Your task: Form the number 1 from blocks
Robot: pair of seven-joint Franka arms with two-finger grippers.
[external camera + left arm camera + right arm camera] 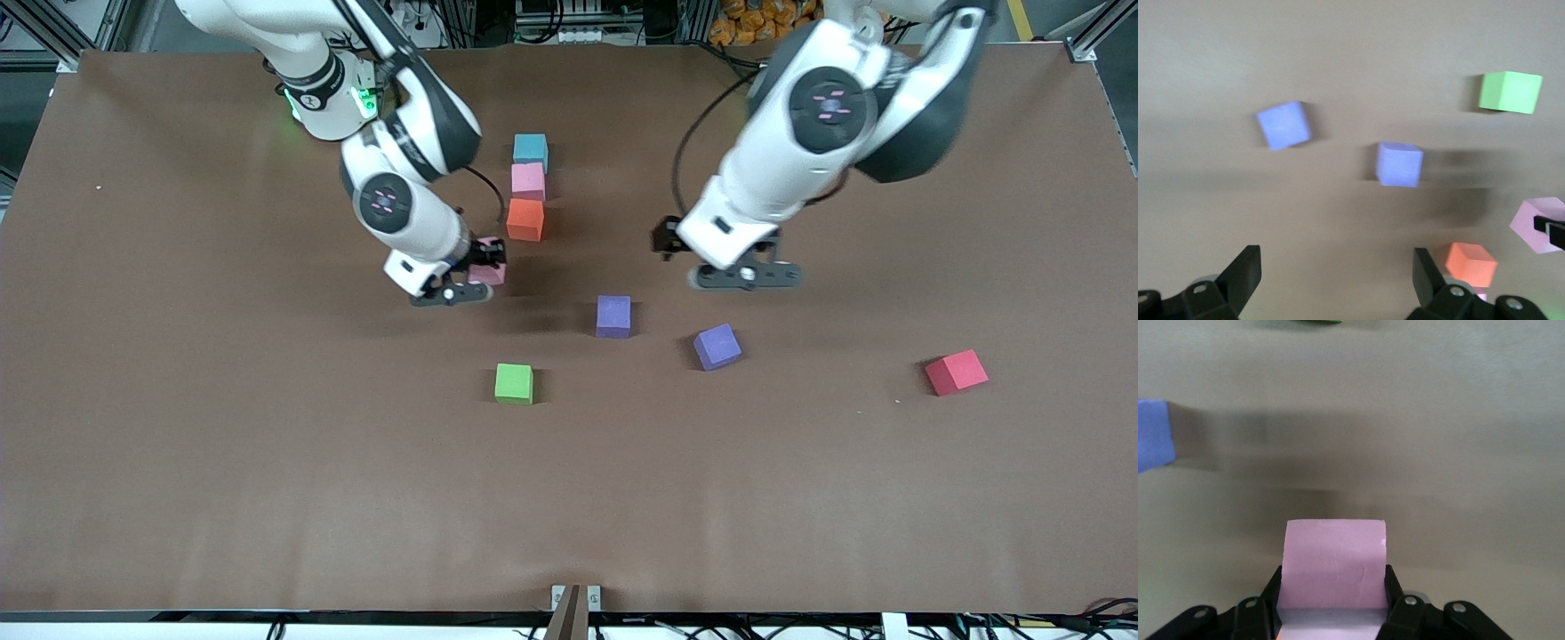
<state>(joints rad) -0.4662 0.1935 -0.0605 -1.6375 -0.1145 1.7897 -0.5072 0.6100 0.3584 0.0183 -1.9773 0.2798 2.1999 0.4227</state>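
The pink block still has to go about 10 cm across, toward the column's end (524, 252) next to the orange block, and about 7 cm down before my right gripper lets go.
Three blocks stand in a column in mid-table: light blue (531, 151), pink (528, 181), orange (525, 220), the orange one nearest the front camera. My right gripper (480, 277) (1333, 590) is shut on the second pink block (488, 261) (1335, 560), low over the table beside the orange block. My left gripper (745, 276) (1337, 267) hangs open and holds nothing, over bare table near the two purple blocks (613, 316) (717, 347) (1399, 164) (1284, 125). The green block (514, 384) (1510, 92) and the red block (957, 372) lie nearer the front camera.
The brown table top (267, 462) spreads wide toward the front camera and toward both ends. The red block sits alone toward the left arm's end.
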